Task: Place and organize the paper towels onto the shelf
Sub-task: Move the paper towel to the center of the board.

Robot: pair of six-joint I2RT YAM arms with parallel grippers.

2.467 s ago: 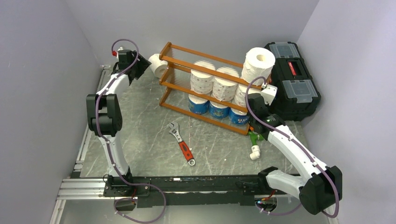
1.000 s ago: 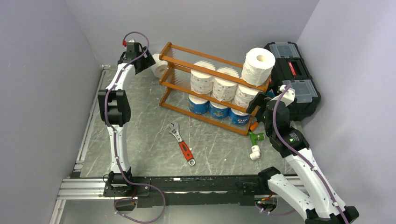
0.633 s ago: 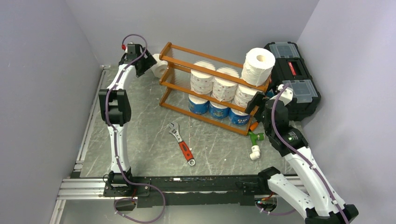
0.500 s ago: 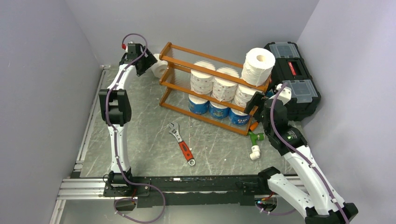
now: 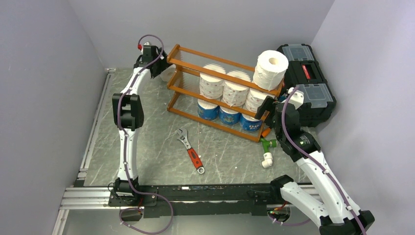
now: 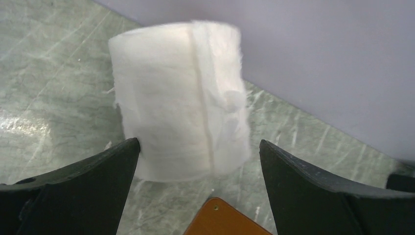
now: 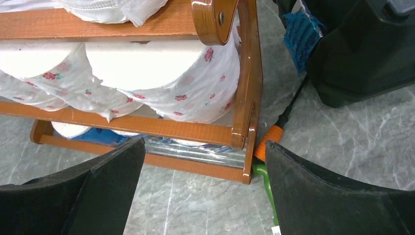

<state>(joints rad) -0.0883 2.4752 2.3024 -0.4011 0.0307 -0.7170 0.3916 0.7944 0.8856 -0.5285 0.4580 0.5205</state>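
Note:
My left gripper is to grab the white paper towel roll by its curved sides next, to move the roll, still lying, back toward my base. This keeps its flat ends free.
The orange-brown shelf (image 5: 188, 92) stands at the back of the table. It holds three red-printed paper towels (image 5: 235, 91) on the middle tier, three blue-wrapped ones (image 5: 228, 115) below and a white roll (image 5: 270, 67) on its top right end. One more white roll (image 6: 181, 98) lies on its side on the table by the shelf's left end (image 6: 225, 220), just beyond my open left gripper (image 6: 199, 147), which holds nothing. In the top view that left gripper (image 5: 157, 62) mostly covers the roll (image 5: 169, 74). My right gripper (image 7: 204, 147) hangs open and holding nothing at the shelf's right end post (image 7: 249, 98).
A black toolbox (image 5: 306, 83) sits right of the shelf, close to my right arm. An orange and green tool (image 7: 266, 147) lies against the shelf's right foot, with a white fitting (image 5: 266, 160) nearby. A red-handled wrench (image 5: 192, 149) lies mid-table. Walls close in behind and on both sides.
My left arm has swung right to the shelf's left end and now covers most of the loose white roll. The right arm has moved up. Both grippers stay open.

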